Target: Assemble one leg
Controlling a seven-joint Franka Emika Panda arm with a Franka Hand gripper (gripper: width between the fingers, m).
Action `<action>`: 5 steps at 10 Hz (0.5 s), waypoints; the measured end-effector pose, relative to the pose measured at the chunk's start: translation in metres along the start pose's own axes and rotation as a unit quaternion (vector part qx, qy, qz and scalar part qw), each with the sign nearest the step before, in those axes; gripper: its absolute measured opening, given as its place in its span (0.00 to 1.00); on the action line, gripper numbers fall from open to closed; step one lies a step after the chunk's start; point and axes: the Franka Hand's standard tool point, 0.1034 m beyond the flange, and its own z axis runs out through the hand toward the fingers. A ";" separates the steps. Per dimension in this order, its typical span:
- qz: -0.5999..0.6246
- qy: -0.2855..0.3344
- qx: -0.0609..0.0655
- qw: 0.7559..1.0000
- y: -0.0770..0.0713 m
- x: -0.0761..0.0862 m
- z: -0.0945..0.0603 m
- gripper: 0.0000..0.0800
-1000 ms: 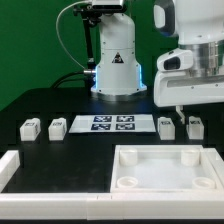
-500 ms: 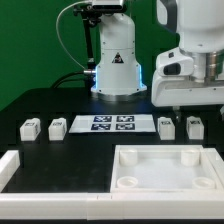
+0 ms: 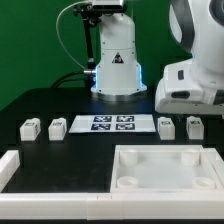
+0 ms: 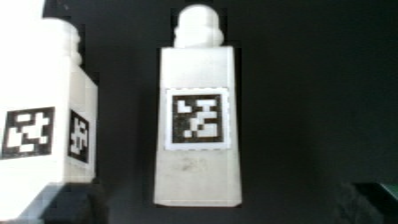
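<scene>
The leg's round knob has to stay free to go into the tray-like piece. My gripper needs to grab the leg by its plain end.
Four legs, small white blocks with square tags, stand in a row on the black table: two at the exterior view's left and two at its right. The arm's white hand hangs above the right pair and hides its own fingers there. In the wrist view one leg lies centred below the camera, tag up, with a second leg beside it. My gripper is open and empty. Its dark fingertips show dimly, wide apart, on either side of the centred leg's end.
The marker board lies between the two pairs of legs. A large white tray-like piece with a raised rim lies in front at the right, and another white piece at the front left. The robot's base stands behind.
The hand has moved toward the exterior view's right and lower over the right pair of legs, and now looks larger and turned. The legs have not moved.
</scene>
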 end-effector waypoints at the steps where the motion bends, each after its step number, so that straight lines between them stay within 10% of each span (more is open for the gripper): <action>1: 0.001 -0.028 -0.003 1.000 0.001 0.001 0.001 0.81; 3: 0.007 -0.027 0.001 1.000 -0.001 0.004 0.001 0.81; 5: 0.047 -0.061 0.035 0.996 -0.004 0.000 0.013 0.81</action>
